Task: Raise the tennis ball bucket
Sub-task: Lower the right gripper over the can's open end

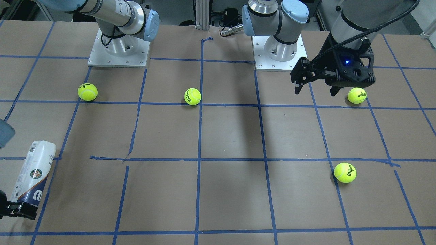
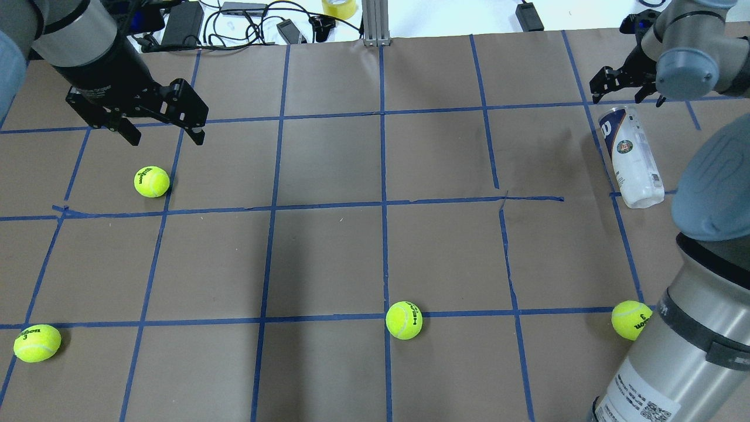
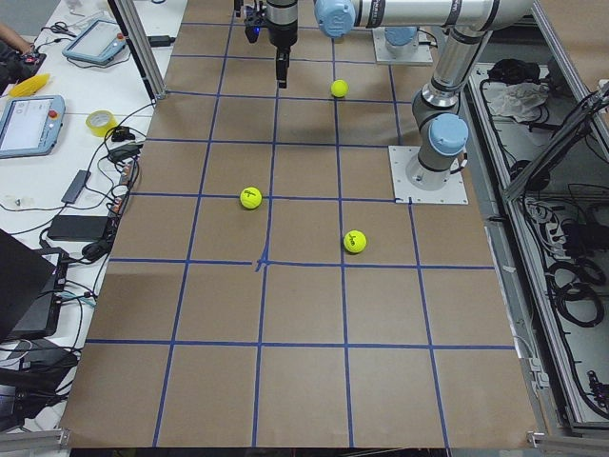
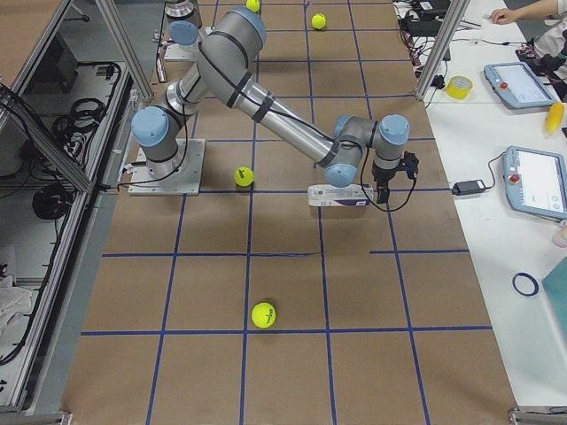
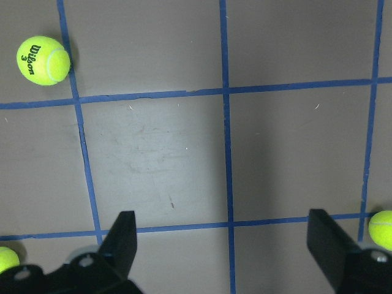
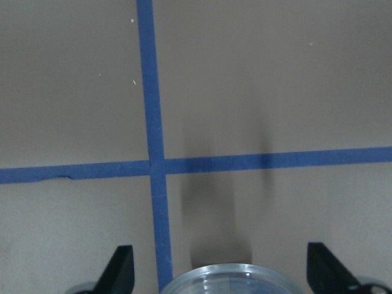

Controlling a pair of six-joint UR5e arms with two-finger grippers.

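The tennis ball bucket needs to be lifted up. My right gripper will grab it by its navy end [image 1: 33, 194] [image 6: 231, 283] next.
The tennis ball bucket [image 2: 631, 155] is a clear can with a white label and a navy band. It lies on its side in the right part of the table, well in from the edge, and shows in the front-facing view [image 1: 32, 175] too. My right gripper [image 2: 627, 97] is at its navy end, open. In the right wrist view the can's clear rim [image 6: 229, 278] sits between the two fingers [image 6: 119, 269] without touching either. My left gripper [image 2: 167, 139] is open and empty above the far left of the table.
Several tennis balls lie loose on the brown paper: one [image 2: 152, 181] just below my left gripper, one [image 2: 37, 343] at the near left, one [image 2: 404, 320] at the near middle, one [image 2: 631, 320] by my right arm. Cables and devices lie beyond the far edge.
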